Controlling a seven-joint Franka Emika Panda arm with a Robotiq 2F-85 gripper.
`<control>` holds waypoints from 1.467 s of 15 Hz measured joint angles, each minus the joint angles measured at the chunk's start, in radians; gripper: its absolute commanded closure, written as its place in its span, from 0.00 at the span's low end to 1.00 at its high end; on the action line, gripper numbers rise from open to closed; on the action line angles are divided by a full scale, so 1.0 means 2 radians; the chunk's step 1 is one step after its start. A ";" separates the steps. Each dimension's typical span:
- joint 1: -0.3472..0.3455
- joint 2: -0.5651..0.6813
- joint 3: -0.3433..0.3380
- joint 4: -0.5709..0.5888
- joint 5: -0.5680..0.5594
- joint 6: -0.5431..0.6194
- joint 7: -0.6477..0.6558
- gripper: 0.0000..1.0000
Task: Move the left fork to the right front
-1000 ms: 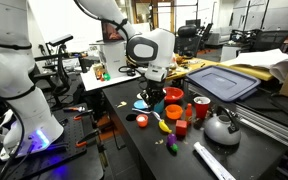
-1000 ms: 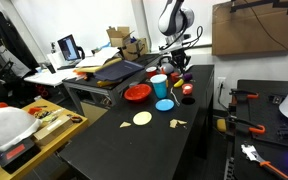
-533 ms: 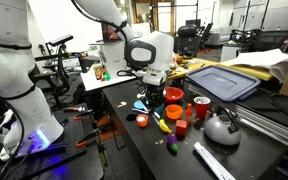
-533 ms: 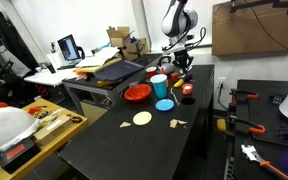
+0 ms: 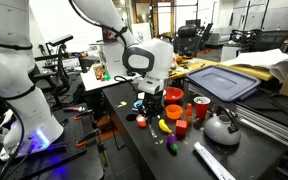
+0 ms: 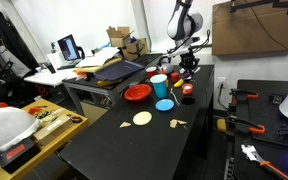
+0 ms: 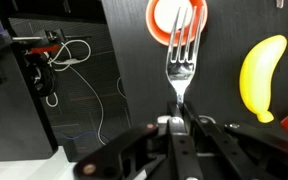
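Note:
My gripper should keep holding the fork and lower it about 4 cm first, until it rests on the black tabletop beside the orange disc, and only then let go: the fork's teeth overhang the disc's white centre.
In the wrist view my gripper [image 7: 177, 112] is shut on the handle of the slim silver fork [image 7: 181, 60]. The fork sticks out ahead of the jaws, and its tines lie over a small orange disc with a white centre [image 7: 160, 22]. A yellow toy banana [image 7: 262, 75] lies to the right of the fork on the black table top. In both exterior views the gripper [image 5: 149, 92] [image 6: 187, 62] hangs just above the cluster of toys; the fork shows there as a thin silver stripe.
A red cup [image 5: 201, 108], an orange bowl [image 5: 173, 95], a metal kettle [image 5: 221, 126] and a flat white strip [image 5: 214, 160] stand nearby. A blue bin lid [image 5: 224, 80] lies behind. A blue cup [image 6: 159, 85], a red bowl [image 6: 137, 93] and loose cables [image 7: 59, 60] are close.
The gripper has moved lower and towards the table's edge in one exterior view, rightwards in the other, still holding the fork.

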State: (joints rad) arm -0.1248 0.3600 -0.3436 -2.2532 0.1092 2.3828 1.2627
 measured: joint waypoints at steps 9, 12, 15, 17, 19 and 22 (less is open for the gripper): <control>-0.003 0.040 -0.020 0.000 -0.003 0.016 0.020 0.98; -0.004 0.049 -0.023 0.000 -0.003 0.027 0.020 0.65; -0.004 0.053 -0.023 0.001 -0.003 0.037 0.020 0.43; -0.002 0.054 -0.023 0.002 -0.004 0.045 0.020 0.28; 0.003 0.054 -0.023 0.003 -0.008 0.052 0.020 0.15; 0.020 0.046 -0.023 0.007 -0.033 0.056 0.020 0.00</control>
State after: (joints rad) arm -0.0848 0.4517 -0.3905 -2.2398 0.0441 2.4944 1.3033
